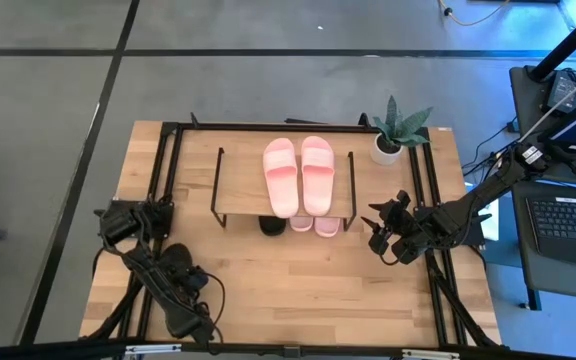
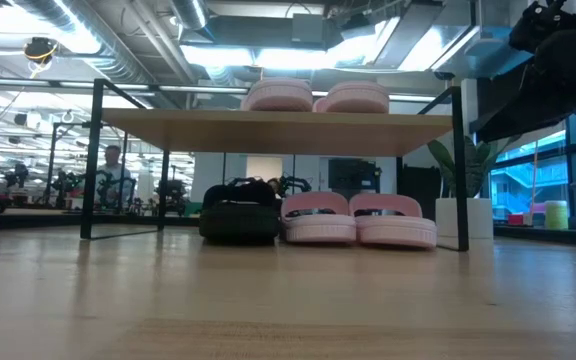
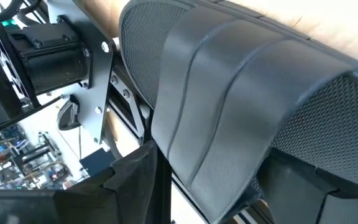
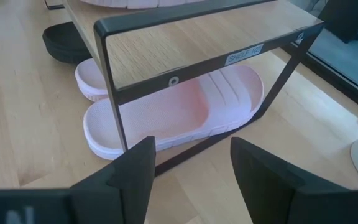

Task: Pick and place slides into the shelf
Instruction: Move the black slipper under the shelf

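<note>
My left gripper should next take hold of the black slide by the slide's ribbed strap between its fingers, and then I should put the slide in the shelf [image 1: 245, 190].
The shelf [image 1: 245, 190] stands mid-table on black wire legs. One light pink pair [image 1: 299, 173] lies on its top board. Beneath it lie a second pink pair [image 2: 358, 220] and one black slide [image 2: 238, 213], soles on the table. My right gripper [image 1: 380, 228] is open and hovers off the shelf's right end, facing the lower pink slide [image 4: 179, 112]. My left gripper [image 1: 176, 265] is folded back near the table's near left corner, and the other black slide [image 3: 229, 106] fills the gap between its fingers. My left gripper has the black slide between its two fingers [image 3: 132, 180], which sit on either side of the ribbed strap [image 3: 210, 143]. The slide lies across the fingers and fills the wrist view. The contact points are hidden by the slide itself. Whether it rests on the table, I cannot tell.
A potted plant [image 1: 396, 135] in a white pot stands at the table's far right, behind the shelf's right end. The shelf's black end frame [image 4: 114, 106] stands between my right gripper and the lower pink pair. Bare tabletop [image 1: 308, 285] stretches in front of the shelf.
</note>
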